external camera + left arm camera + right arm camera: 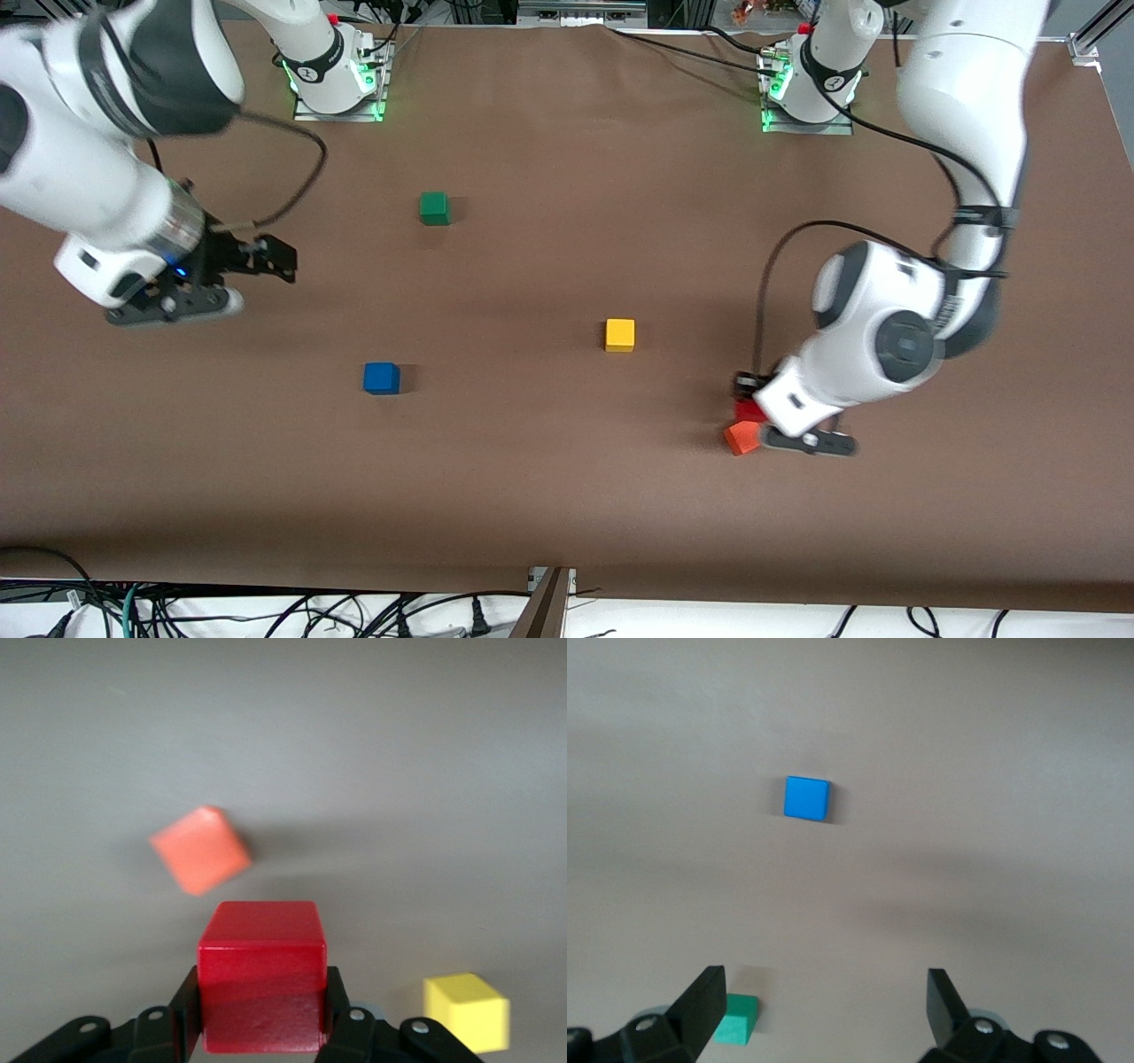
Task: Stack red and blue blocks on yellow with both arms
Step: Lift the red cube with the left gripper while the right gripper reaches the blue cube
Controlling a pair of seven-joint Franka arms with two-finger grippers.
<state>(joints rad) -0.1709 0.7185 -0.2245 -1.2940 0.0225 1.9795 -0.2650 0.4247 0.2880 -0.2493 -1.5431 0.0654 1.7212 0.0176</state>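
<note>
My right gripper will next stack the blue block (pixel 381 378) over the yellow cube (pixel 620 335), so it will grab the blue block by its two opposite sides.
The red block (pixel 749 411) is clamped between the fingers of my left gripper (pixel 753 400), well above the table near the left arm's end; the wrist hides most of it. In the left wrist view the gripper (pixel 261 997) is shut on the red block (pixel 261 948). The yellow cube (pixel 620 335) sits mid-table and also shows in the left wrist view (pixel 467 1010). The blue block (pixel 381 378) sits toward the right arm's end, nearer the front camera. My right gripper (pixel 266 259) hangs open and empty over bare table; its wrist view (pixel 824 1001) shows the blue block (pixel 807 797).
An orange cube (pixel 742 438) lies tilted below the red block, nearer the front camera, and shows in the left wrist view (pixel 200 850). A green cube (pixel 434 208) sits farther from the front camera, and shows in the right wrist view (pixel 735 1019).
</note>
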